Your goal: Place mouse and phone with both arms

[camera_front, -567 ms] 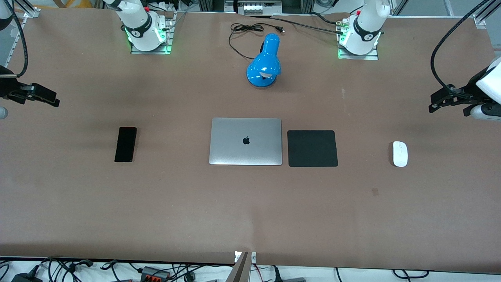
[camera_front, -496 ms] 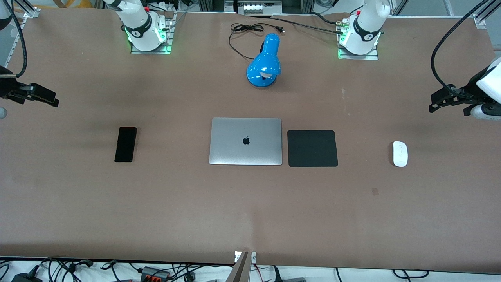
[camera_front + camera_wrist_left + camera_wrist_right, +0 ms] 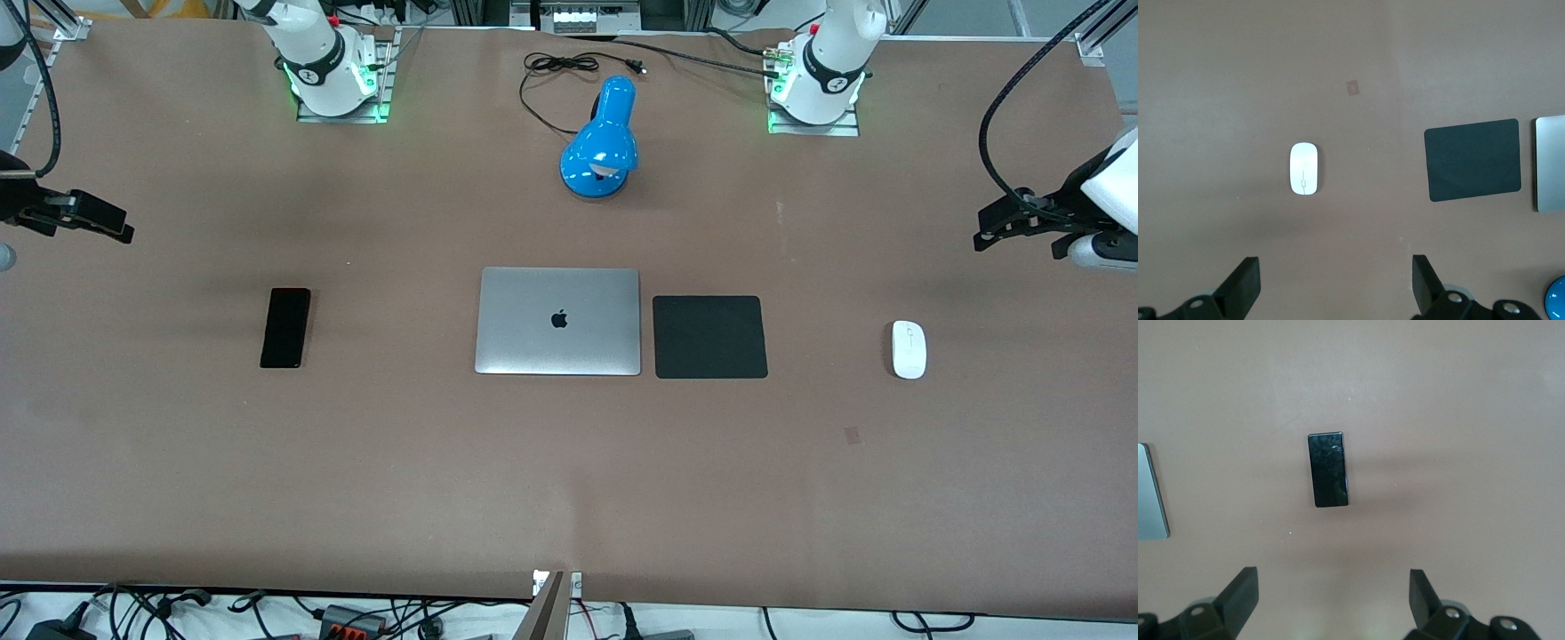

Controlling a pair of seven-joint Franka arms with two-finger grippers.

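Observation:
The left gripper will place the white mouse (image 3: 909,349) on the black mouse pad (image 3: 710,337), so next it will grab the mouse by its long sides.
The white mouse (image 3: 909,349) lies on the brown table toward the left arm's end; it also shows in the left wrist view (image 3: 1304,169). The black phone (image 3: 285,327) lies flat toward the right arm's end and shows in the right wrist view (image 3: 1329,469). My left gripper (image 3: 989,233) hangs high over the table's end, open and empty, its fingers (image 3: 1245,283) wide apart. My right gripper (image 3: 114,228) hangs high over the other end, open and empty, its fingers (image 3: 1241,593) wide apart.
A closed silver laptop (image 3: 558,321) lies mid-table with a black square mouse pad (image 3: 709,337) beside it toward the mouse. A blue desk lamp (image 3: 602,142) with its black cord stands farther from the camera, between the two arm bases.

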